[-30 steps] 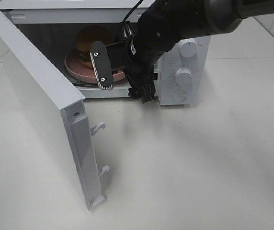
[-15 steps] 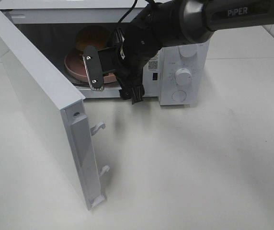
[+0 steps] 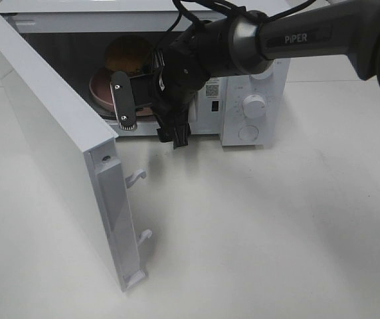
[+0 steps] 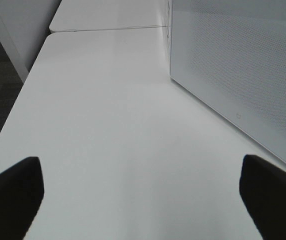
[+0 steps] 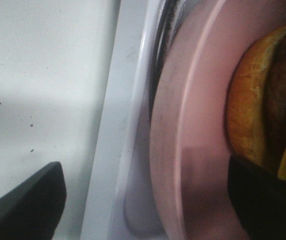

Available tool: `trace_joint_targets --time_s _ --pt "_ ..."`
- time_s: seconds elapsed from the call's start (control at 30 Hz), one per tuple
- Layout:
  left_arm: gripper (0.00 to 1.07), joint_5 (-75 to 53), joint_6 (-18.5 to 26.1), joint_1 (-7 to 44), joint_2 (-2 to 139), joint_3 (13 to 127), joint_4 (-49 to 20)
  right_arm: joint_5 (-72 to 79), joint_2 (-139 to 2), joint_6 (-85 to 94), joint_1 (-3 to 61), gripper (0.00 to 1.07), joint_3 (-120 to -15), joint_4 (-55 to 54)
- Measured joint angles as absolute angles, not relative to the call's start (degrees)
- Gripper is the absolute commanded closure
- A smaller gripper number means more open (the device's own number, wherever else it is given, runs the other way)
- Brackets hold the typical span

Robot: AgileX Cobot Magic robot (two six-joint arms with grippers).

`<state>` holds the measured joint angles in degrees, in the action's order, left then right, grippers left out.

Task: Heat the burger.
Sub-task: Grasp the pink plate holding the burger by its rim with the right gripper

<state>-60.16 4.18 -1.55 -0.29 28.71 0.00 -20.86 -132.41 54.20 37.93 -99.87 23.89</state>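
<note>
The pink plate needs to be picked up next by its rim [image 3: 103, 101] with my right gripper, to bring the heated burger [image 3: 129, 54] out of the microwave.
The burger [image 3: 127, 56] sits on a pink plate [image 3: 100, 90] inside the open white microwave [image 3: 256, 129]. My right gripper [image 3: 151, 119] is at the front of the microwave's opening, just in front of the plate. It is open, with one finger [image 3: 122, 101] over the plate's front rim and the other lower, by the sill. In the right wrist view the right gripper [image 5: 143, 200] holds nothing; the plate [image 5: 193, 150] and the burger [image 5: 255, 100] lie close beyond it. My left gripper [image 4: 143, 200] is open and empty over bare table.
The microwave door [image 3: 50, 133] stands swung wide to the left, and its latch hooks [image 3: 137, 176] stick out over the table. The left wrist view shows its perforated panel [image 4: 233, 65]. The control knobs [image 3: 253, 105] are on the right of the front. White table [image 3: 276, 232] lies in front.
My right arm has swung left across the microwave front. Its gripper has moved left and a little down along the plate's front rim. The burger and plate have stayed inside.
</note>
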Motion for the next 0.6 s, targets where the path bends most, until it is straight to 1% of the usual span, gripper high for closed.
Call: trace_joint_targets --time_s 0.23,0.37,0.4,0.43,0.47,0.5,0.53,0.57,0.6 --pt "0.07 -60.2 4.2 -1.5 -0.3 28.7 0.0 -19.9 -133.2 54.2 37.8 0.25 -100.1 23.9" --pt "0.07 -60.2 4.3 -1.5 -0.3 28.7 0.0 -18.6 -133.7 54.2 37.2 0.29 -100.1 23.9" --pt "0.07 -60.2 4.4 -1.5 -0.3 28.7 0.0 -18.4 -134.0 54.2 37.1 0.31 -100.1 23.9" --pt "0.07 -60.2 4.4 -1.5 -0.3 28.7 0.0 -18.3 -134.2 54.2 36.9 0.36 -100.1 23.9" --pt "0.07 -60.2 4.4 -1.5 -0.3 28.7 0.0 -18.3 -134.2 54.2 36.9 0.36 -100.1 23.9" --pt "0.07 -60.2 4.4 -1.5 -0.3 28.7 0.0 -18.1 -134.7 54.2 36.8 0.41 -100.3 23.9" --pt "0.07 -60.2 4.4 -1.5 -0.3 28.7 0.0 -18.1 -134.7 54.2 36.8 0.41 -100.3 23.9" --pt "0.07 -60.2 4.4 -1.5 -0.3 28.7 0.0 -18.0 -134.9 54.2 36.8 0.44 -100.5 23.9" --pt "0.07 -60.2 4.4 -1.5 -0.3 28.7 0.0 -17.8 -135.5 54.2 36.7 0.51 -101.0 23.9"
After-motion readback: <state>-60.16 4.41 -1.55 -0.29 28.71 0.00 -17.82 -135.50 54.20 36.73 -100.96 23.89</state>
